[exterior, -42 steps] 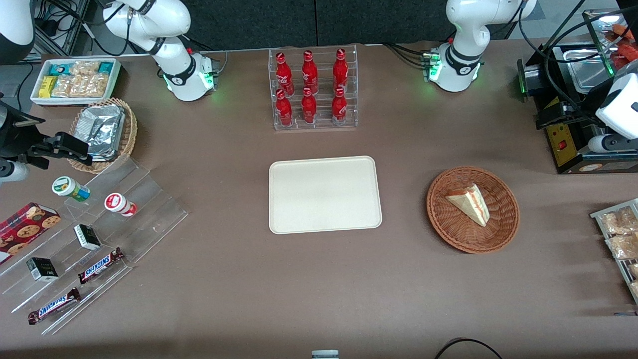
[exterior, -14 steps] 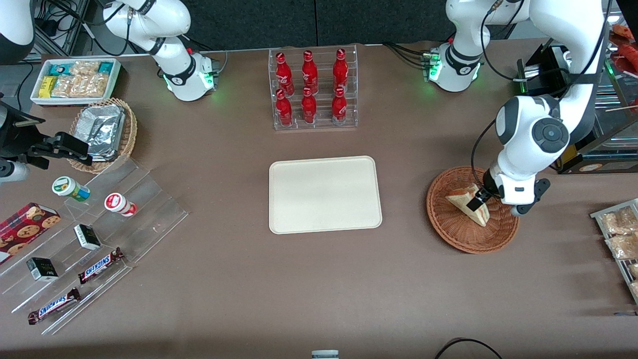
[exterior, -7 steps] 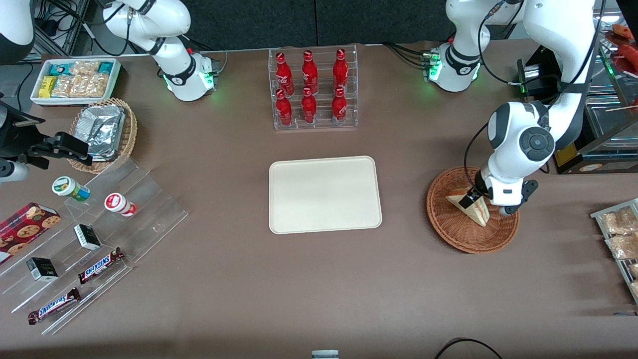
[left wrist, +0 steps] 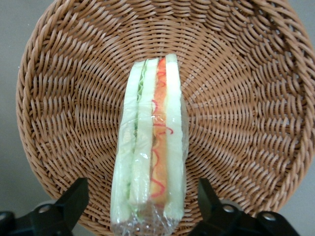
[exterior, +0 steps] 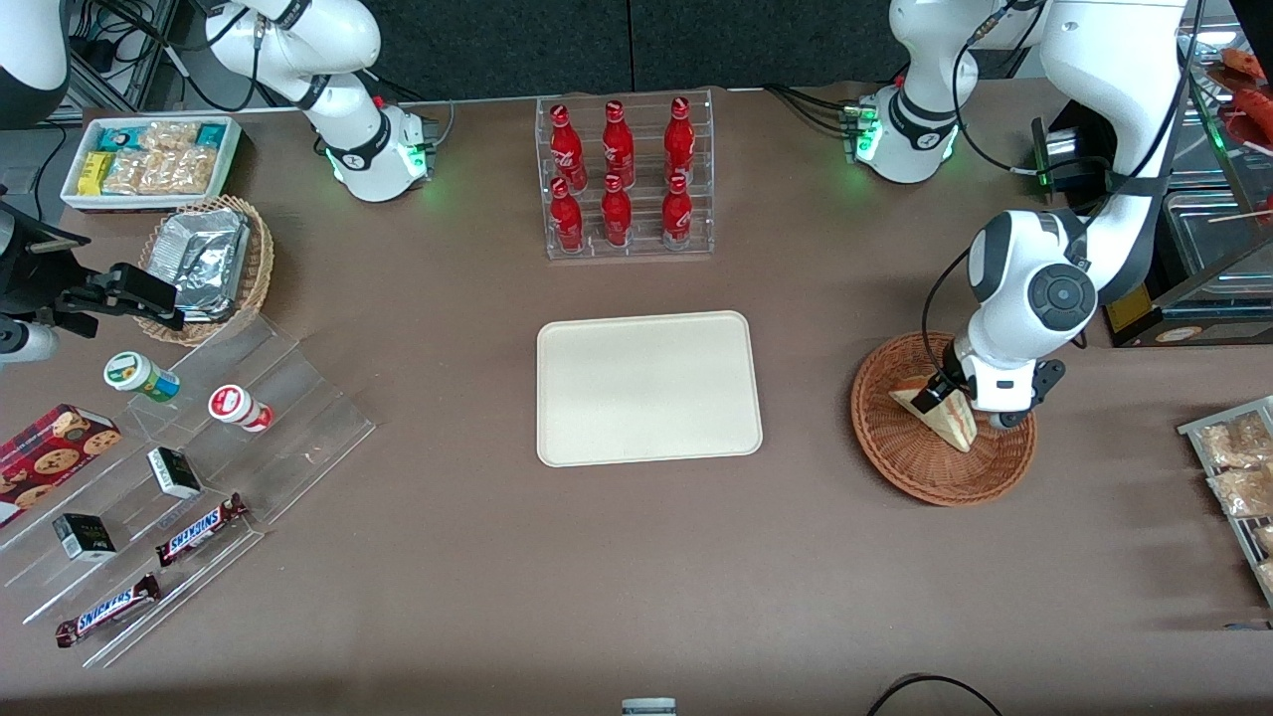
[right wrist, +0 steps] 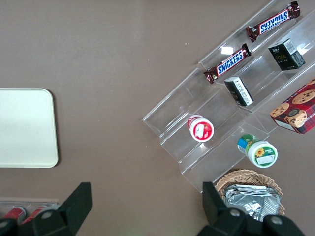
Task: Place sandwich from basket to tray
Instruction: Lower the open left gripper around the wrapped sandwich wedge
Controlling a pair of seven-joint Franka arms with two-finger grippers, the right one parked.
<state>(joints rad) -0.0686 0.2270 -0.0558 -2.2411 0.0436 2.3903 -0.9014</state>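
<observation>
The sandwich needs to go on the cream-white tray. My gripper will next pick it up by its bunched-wrap end [left wrist: 147, 212].
The sandwich [exterior: 941, 415] is a plastic-wrapped white-bread wedge with red and green filling, lying in the reddish-brown woven basket [exterior: 900, 457] toward the working arm's end of the table. In the left wrist view the sandwich [left wrist: 151, 147] lies across the basket [left wrist: 236, 98]. My gripper [exterior: 957, 406] is low over the basket, open, with one black finger [left wrist: 74, 201] on each side of the sandwich's wide end and a gap to the wrap on both sides. The cream-white tray [exterior: 648, 388] lies bare at the table's middle and shows in the right wrist view [right wrist: 24, 128].
A clear rack of red bottles [exterior: 625, 179] stands farther from the front camera than the tray. A metal appliance [exterior: 1144, 199] and a rack of snack bags [exterior: 1233, 467] flank the basket. A clear stepped stand [exterior: 169, 467], foil-packet basket [exterior: 209, 264] and snack box [exterior: 149, 159] lie toward the parked arm's end.
The left arm came in from the appliance side and descended over the basket; in the last second the gripper sank lower and shifted slightly toward the tray, straddling the sandwich. The sandwich has not moved.
</observation>
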